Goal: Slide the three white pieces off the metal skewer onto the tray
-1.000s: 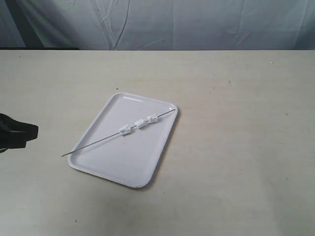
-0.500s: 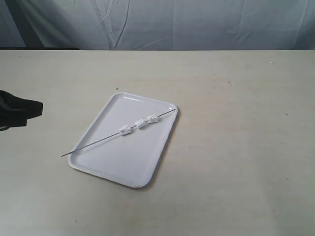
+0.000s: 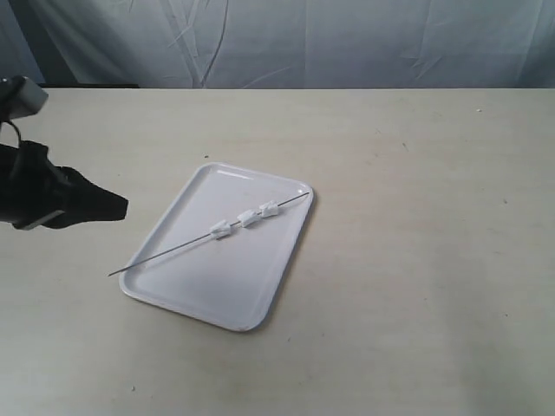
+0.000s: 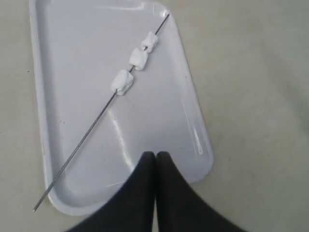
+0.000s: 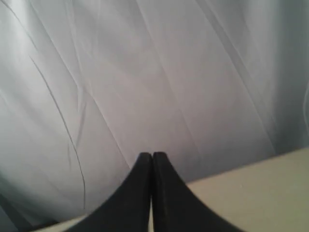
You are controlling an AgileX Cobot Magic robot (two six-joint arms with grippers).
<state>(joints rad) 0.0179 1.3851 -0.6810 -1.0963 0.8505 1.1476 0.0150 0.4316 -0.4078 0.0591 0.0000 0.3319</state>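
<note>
My left gripper grabs the skewer by its long bare shaft (image 3: 166, 253) next, since white pieces crowd the far half of the skewer.
The white tray (image 3: 191, 286) lies mid-table, seen too in the left wrist view as the tray (image 4: 72, 43). The thin metal skewer (image 3: 165, 255) rests diagonally across it, one end poking past the near-left rim, and shows again as the skewer (image 4: 82, 141). Three white pieces (image 3: 246, 218) are threaded on it toward its far end; the wrist view shows the pieces (image 4: 138, 58) in a row. My left gripper (image 3: 121, 208) hovers left of the tray, shut and empty, its tips (image 4: 155, 154) pointing toward the tray. My right gripper (image 5: 152, 155) is shut, facing the curtain, out of the exterior view.
A pale grey curtain (image 3: 303, 43) hangs behind the beige table (image 3: 416, 260). The left arm's dark body (image 3: 35, 195) sits at the left edge of the exterior view.
The left arm has come in from the left edge and risen, its gripper tip travelling right toward the tray. Skewer, pieces and tray have not moved.
</note>
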